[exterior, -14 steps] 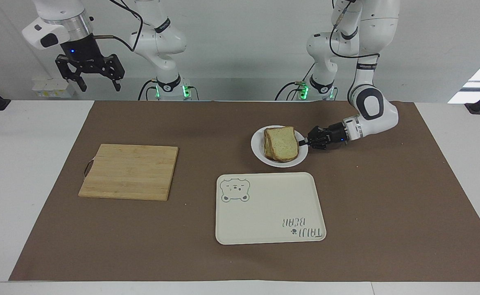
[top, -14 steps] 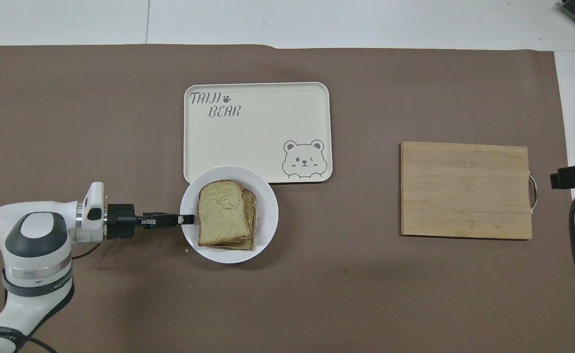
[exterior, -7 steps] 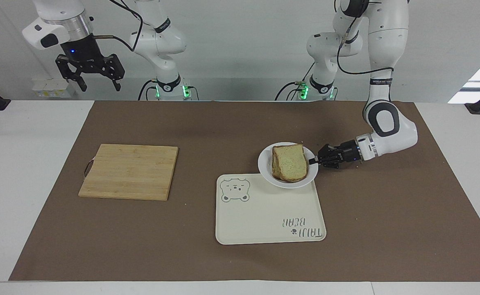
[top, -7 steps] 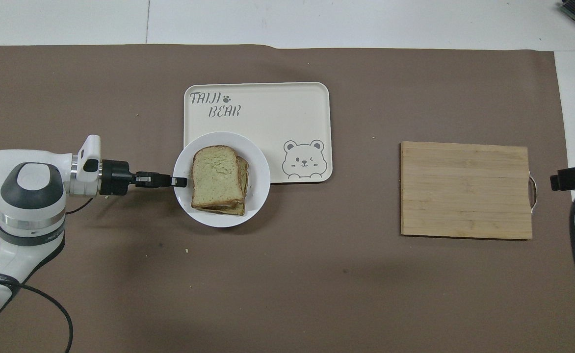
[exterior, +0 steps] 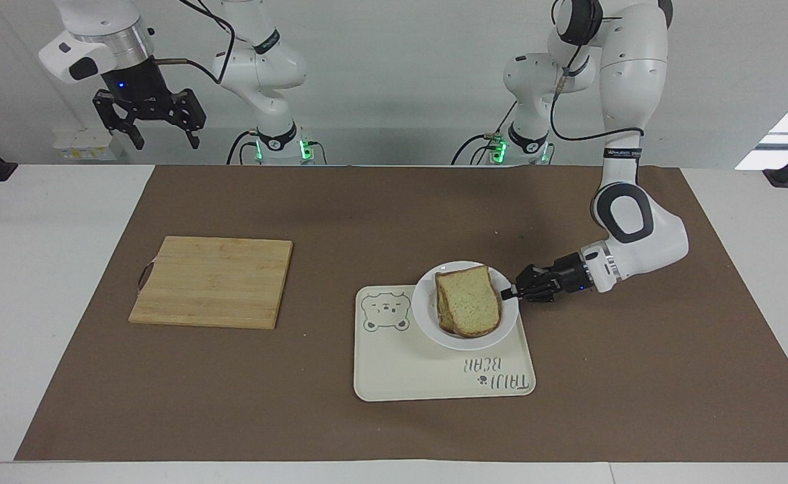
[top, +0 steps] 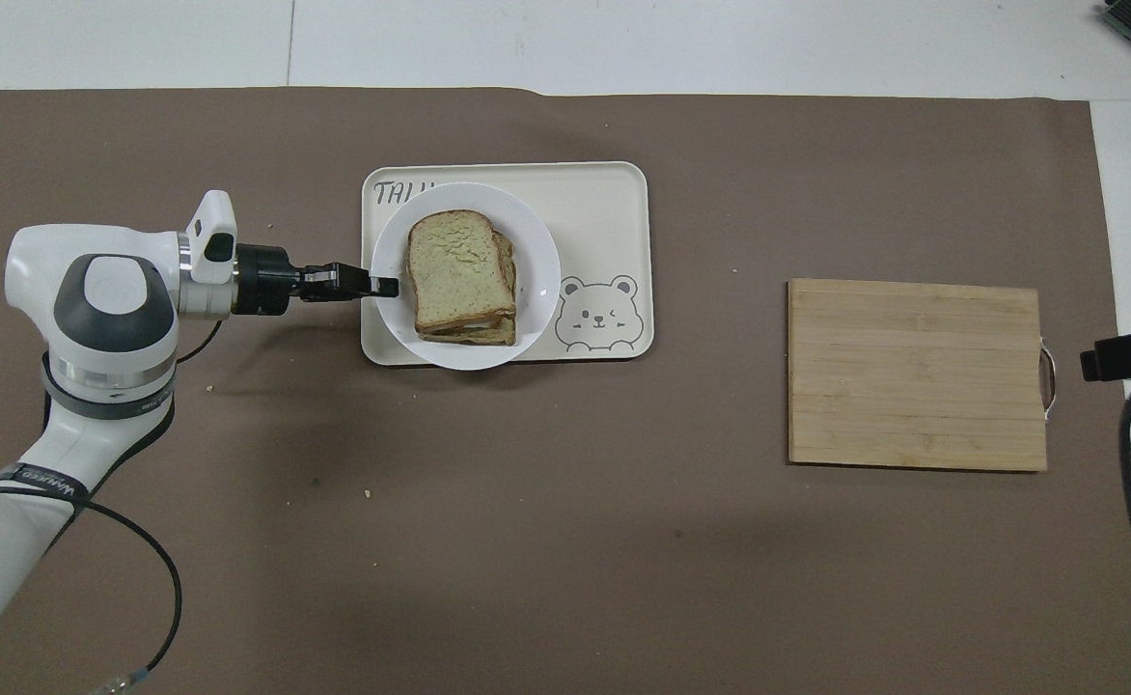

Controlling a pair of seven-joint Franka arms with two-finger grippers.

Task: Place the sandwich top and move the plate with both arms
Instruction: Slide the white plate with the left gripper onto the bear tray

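Note:
My left gripper should move the white plate about 6 cm toward the middle of the cream tray and lower it about 3 cm next, before releasing it. For now, the white plate's rim (top: 472, 360) overhangs the cream tray's edge (top: 540, 357), so it's too early to let go.
The small white plate (exterior: 427, 321) (top: 537, 241) is over the cream bear tray (exterior: 427, 376) (top: 614, 193), covering much of its end toward the left arm. The sandwich top (exterior: 469, 304) (top: 455, 265), a pale slice with brown crust, lies on the stacked sandwich on the plate. My left gripper (exterior: 505, 293) (top: 390, 286) is shut on the plate's rim, at the side toward the left arm's end of the table. My right gripper (exterior: 164, 140) hangs open high above the right arm's end of the table, holding nothing.
A bamboo cutting board (exterior: 212, 281) (top: 916, 374) lies bare on the brown mat toward the right arm's end. A few crumbs dot the mat (top: 623, 541).
The left arm has carried the plate with the sandwich away from the robots, from the bare mat onto the tray. The right arm has stayed in place.

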